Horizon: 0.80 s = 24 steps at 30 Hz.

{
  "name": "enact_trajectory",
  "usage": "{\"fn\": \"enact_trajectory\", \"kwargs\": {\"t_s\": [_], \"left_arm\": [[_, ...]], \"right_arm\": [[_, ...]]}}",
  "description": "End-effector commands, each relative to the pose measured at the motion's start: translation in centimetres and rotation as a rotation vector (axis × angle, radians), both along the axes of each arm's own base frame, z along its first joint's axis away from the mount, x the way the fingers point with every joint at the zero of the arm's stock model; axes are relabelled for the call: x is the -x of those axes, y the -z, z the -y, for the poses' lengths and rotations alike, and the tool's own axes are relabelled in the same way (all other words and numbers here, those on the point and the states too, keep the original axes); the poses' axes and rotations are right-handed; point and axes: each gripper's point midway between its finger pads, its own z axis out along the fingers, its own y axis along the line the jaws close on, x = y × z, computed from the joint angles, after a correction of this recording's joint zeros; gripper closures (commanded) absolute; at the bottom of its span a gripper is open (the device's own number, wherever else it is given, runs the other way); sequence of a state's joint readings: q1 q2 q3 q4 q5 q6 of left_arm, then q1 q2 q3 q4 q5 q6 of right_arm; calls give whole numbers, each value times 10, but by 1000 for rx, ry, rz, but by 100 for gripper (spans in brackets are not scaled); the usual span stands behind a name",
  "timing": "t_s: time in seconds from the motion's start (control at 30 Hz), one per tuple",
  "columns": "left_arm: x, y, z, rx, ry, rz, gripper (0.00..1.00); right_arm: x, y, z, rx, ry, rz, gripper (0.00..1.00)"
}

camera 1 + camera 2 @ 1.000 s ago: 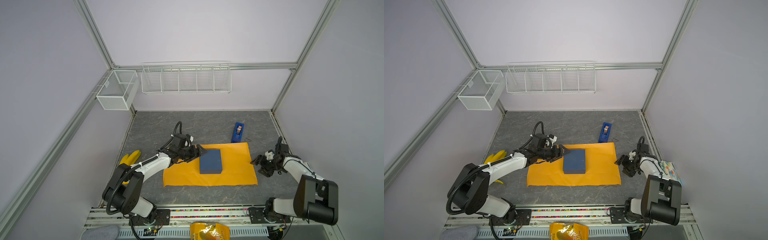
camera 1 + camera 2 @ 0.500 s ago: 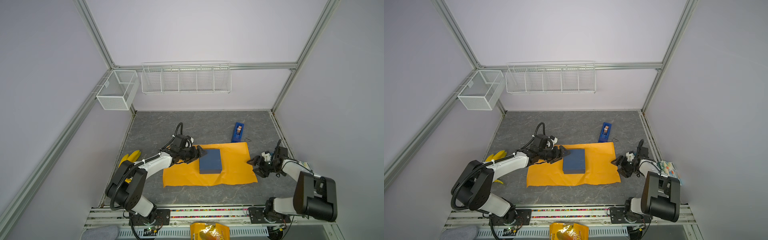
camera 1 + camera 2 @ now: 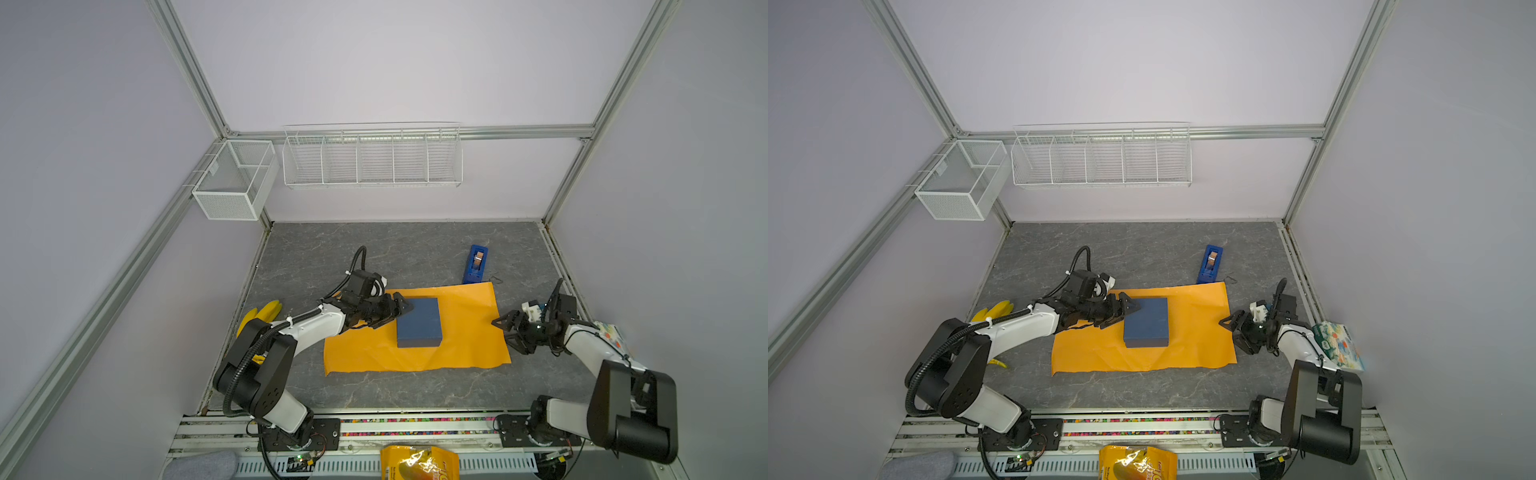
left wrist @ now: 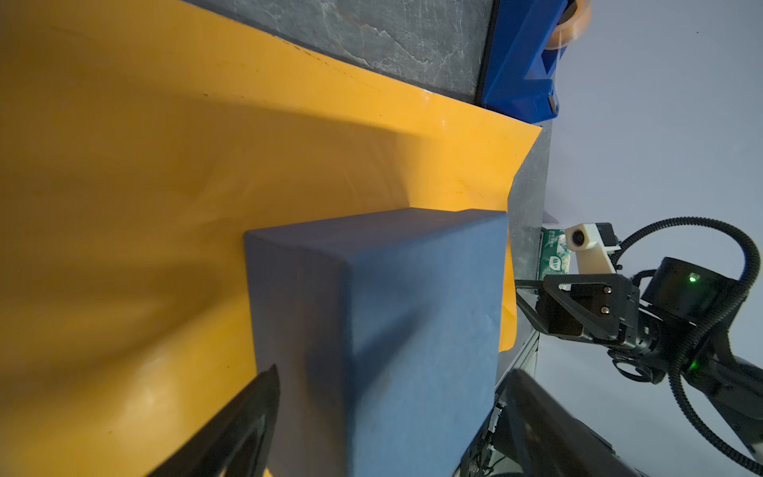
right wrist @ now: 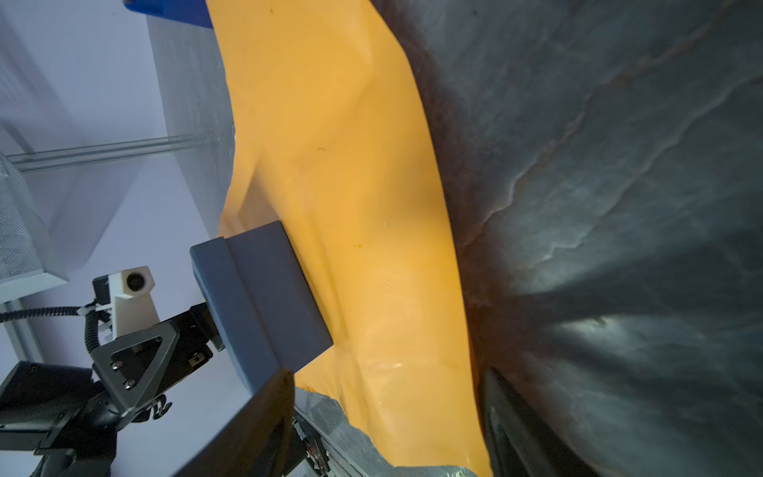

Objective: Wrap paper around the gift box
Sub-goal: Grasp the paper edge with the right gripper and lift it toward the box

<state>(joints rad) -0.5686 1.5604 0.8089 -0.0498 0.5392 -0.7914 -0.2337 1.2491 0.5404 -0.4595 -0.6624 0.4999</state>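
Observation:
The right gripper pinches the orange paper by its free outer edge (image 3: 504, 333) next, to fold that flap over the gift box (image 3: 417, 322).
The navy gift box (image 3: 417, 322) (image 3: 1146, 322) lies flat on the orange paper (image 3: 461, 336) (image 3: 1196, 336), about at the sheet's middle. My left gripper (image 3: 400, 312) (image 3: 1124, 313) (image 4: 388, 417) is open at the box's left end. Its two fingers straddle that end of the gift box (image 4: 413, 330) without closing on it. My right gripper (image 3: 505, 333) (image 3: 1233, 334) (image 5: 384, 429) is open and low at the right edge of the paper (image 5: 363, 206). That edge runs between its fingers.
A blue tape dispenser (image 3: 476, 264) (image 3: 1210, 262) stands just behind the paper's far right corner. Bananas (image 3: 259, 316) lie by the left wall and a tissue pack (image 3: 1339, 345) by the right wall. A yellow snack bag (image 3: 419, 463) sits at the front rail. Wire baskets (image 3: 372, 160) hang on the back wall.
The right gripper has moved slightly left at the paper's right edge. The left gripper has edged slightly closer onto the box's left end.

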Motion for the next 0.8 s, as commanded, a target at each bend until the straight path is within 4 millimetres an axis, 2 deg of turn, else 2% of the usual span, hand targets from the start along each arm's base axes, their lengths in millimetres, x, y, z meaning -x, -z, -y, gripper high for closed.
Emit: {"fn": "enact_trajectory", "kwargs": {"t_s": [0.0,0.17,0.33,0.57,0.77], "left_arm": [[-3,6,0,-4,-8,3,14],[-3,6,1,0,-2,2,14],[-3,6,0,0,-2,3,14],[-3,1,-1,-6,-7,16,14],[-5,-6,-5,-40,-3,34,14]], "right_arm": [[30,19,6,73,65,-148,25],[37,16,-8,55,43,-133,25],[39,7,-17,53,10,-106,31],[33,-13,-11,144,-11,-45,53],[31,-25,-19,149,-55,-13,78]]}}
